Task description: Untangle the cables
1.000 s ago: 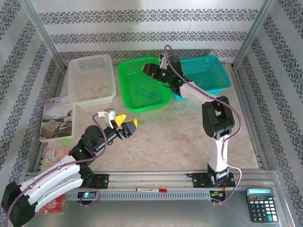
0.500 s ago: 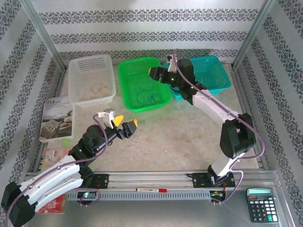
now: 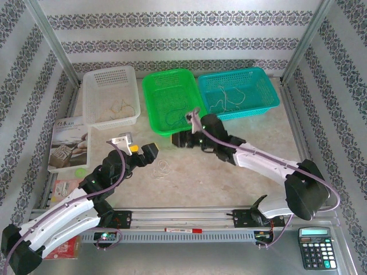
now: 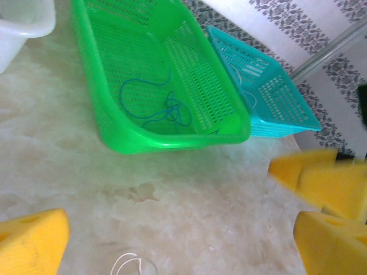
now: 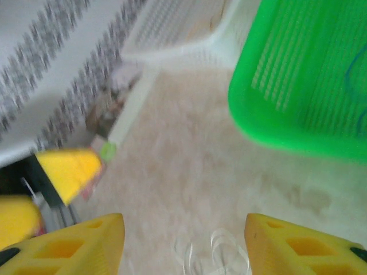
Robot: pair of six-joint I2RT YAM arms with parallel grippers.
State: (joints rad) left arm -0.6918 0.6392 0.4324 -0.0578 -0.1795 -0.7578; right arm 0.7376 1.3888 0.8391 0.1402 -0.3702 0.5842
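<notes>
Next, my right gripper pinches the whitish cable's nearest coils and leaves other loops free for my left gripper to untangle.
A loose whitish cable lies curled on the table between my two grippers. My left gripper hangs just left of it, jaws wide open and empty; in its wrist view the white loop sits low between the yellow fingers. My right gripper is well above the table just right of the cable, open, with the coils between its fingers in its wrist view and nothing gripped. A blue cable lies in the green basket, a whitish one in the teal basket, a tan one in the white basket.
The three baskets stand in a row at the back. A booklet and packets lie at the left edge. A red pen rests on the front rail and a calculator at the near right.
My right arm swung from above the green and teal baskets to above the table beside the white cable. My left gripper opened wider and shifted slightly left.
</notes>
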